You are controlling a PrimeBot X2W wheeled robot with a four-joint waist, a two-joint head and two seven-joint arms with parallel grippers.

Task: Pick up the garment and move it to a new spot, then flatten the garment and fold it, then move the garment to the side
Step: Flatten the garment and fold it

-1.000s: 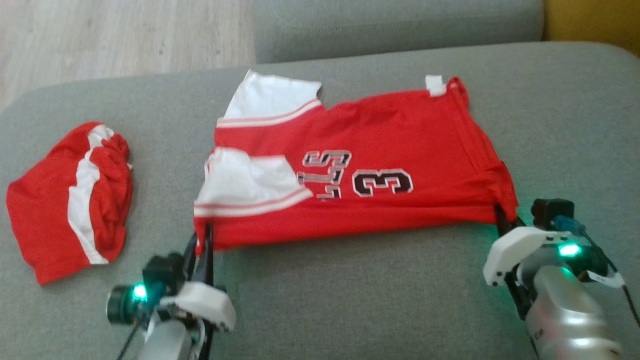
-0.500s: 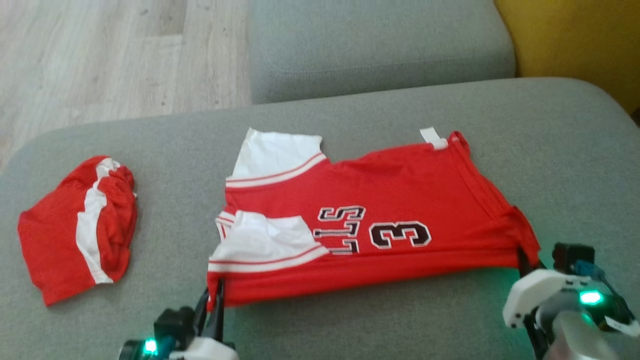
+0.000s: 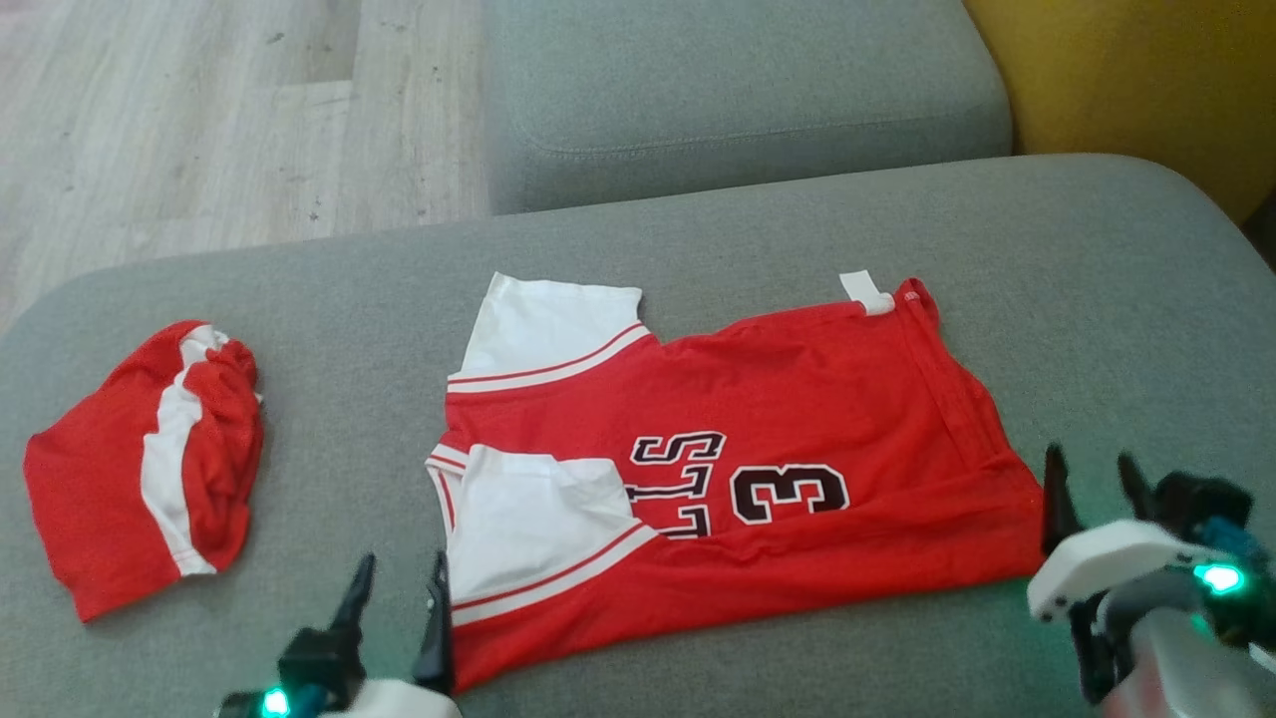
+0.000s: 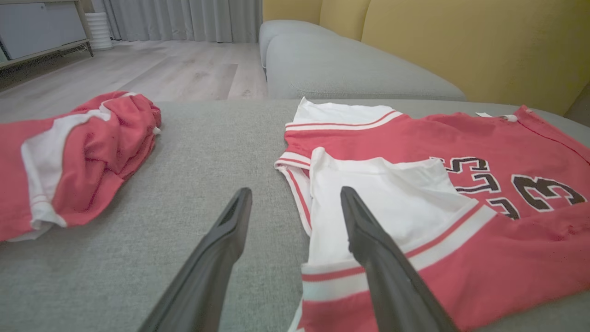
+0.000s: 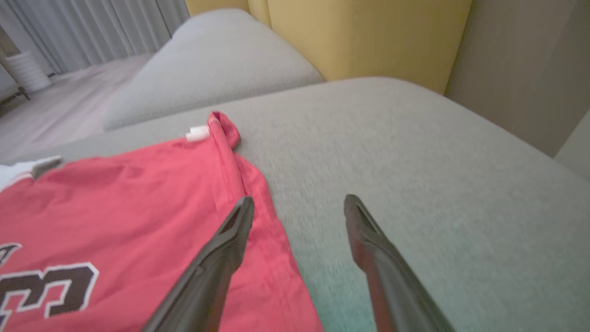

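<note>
The jersey has its red hem [image 3: 1026, 485] open to the fingers while its near side is already folded over the front, so my right gripper needs to grab it by that hem next.
The garment [image 3: 778, 429] is a red jersey with white sleeves and a black number, lying folded and flat on the grey sofa cushion [image 3: 698, 239]. My left gripper [image 3: 401, 568] stands open at its near left corner, one finger over the white sleeve and one over bare cushion, as the left wrist view shows around the gripper [image 4: 295, 193] and the garment [image 4: 415, 138]. My right gripper [image 3: 1089, 461] is open just off the near right corner. In the right wrist view the gripper [image 5: 298, 200] straddles the hem of the garment [image 5: 138, 207], holding nothing.
A second red and white cloth [image 3: 140, 459] lies crumpled at the cushion's left end. Behind is another grey cushion [image 3: 738, 90], a yellow backrest [image 3: 1126, 70] at the far right, and wooden floor [image 3: 199, 120] beyond the left edge.
Both grippers have opened and let go of the garment's near corners, and its near edge now lies flat. The head camera has also shifted.
</note>
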